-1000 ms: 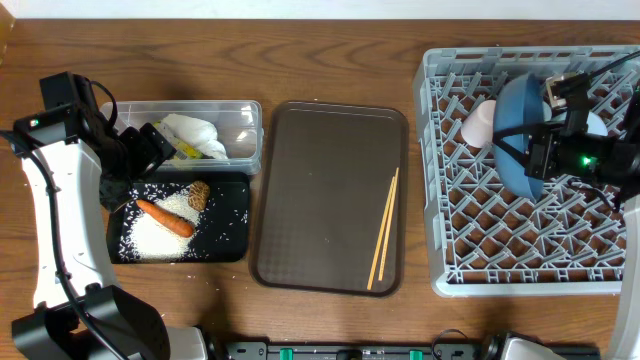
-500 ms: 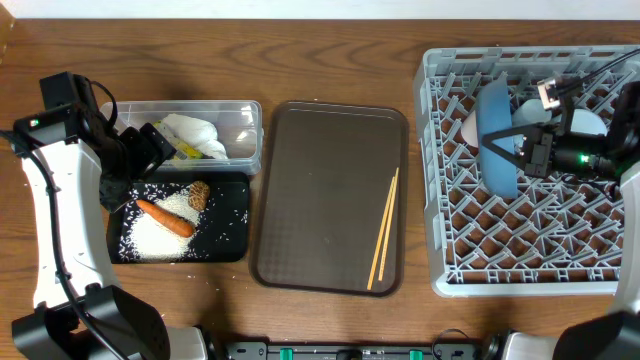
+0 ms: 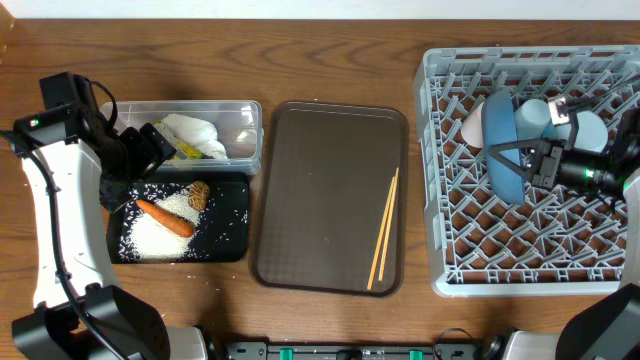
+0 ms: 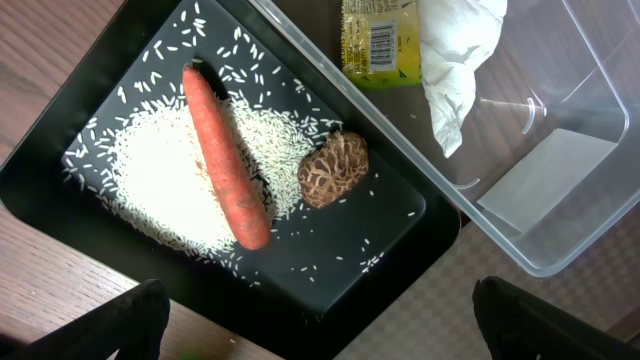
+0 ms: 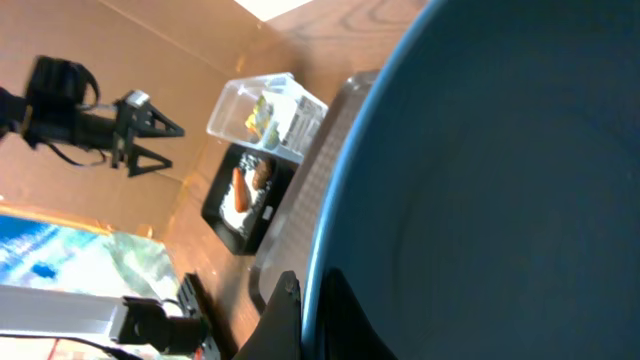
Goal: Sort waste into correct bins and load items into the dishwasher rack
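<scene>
My right gripper should keep hold of the dark-blue plate, now partly over the pink cup. It needs to move about 7 cm to the right and about 2 cm down first, then let go of the plate at the open pegs of the rack.
My right gripper [image 3: 538, 165] is shut on the rim of the dark-blue plate [image 3: 500, 150], which it holds on edge over the grey dishwasher rack [image 3: 520, 255], partly over the pink cup. In the right wrist view the plate [image 5: 500, 180] fills the right half of the frame, with one finger [image 5: 285, 320] on each side of its rim. A pink cup [image 3: 473, 125], a light-blue cup [image 3: 533, 112] and a bowl [image 3: 592, 128] sit in the rack behind it. My left gripper [image 4: 320, 335] hangs open over the black tray [image 4: 400, 245], which holds the carrot [image 4: 225, 170], brown lump [image 4: 333, 170] and rice [image 4: 150, 185]. The napkin [image 4: 455, 60] and wrapper [image 4: 380, 40] lie in the clear tub [image 4: 560, 190].
A brown serving tray [image 3: 320, 190] lies between the bins and the rack, with the wooden chopsticks [image 3: 383, 228] along its right side. A few rice grains are scattered on the wooden table [image 3: 215, 285] near the black tray.
The right gripper has swung the plate down and to the left above the rack's pegs, and the light-blue cup now shows behind it. The left arm has not moved.
</scene>
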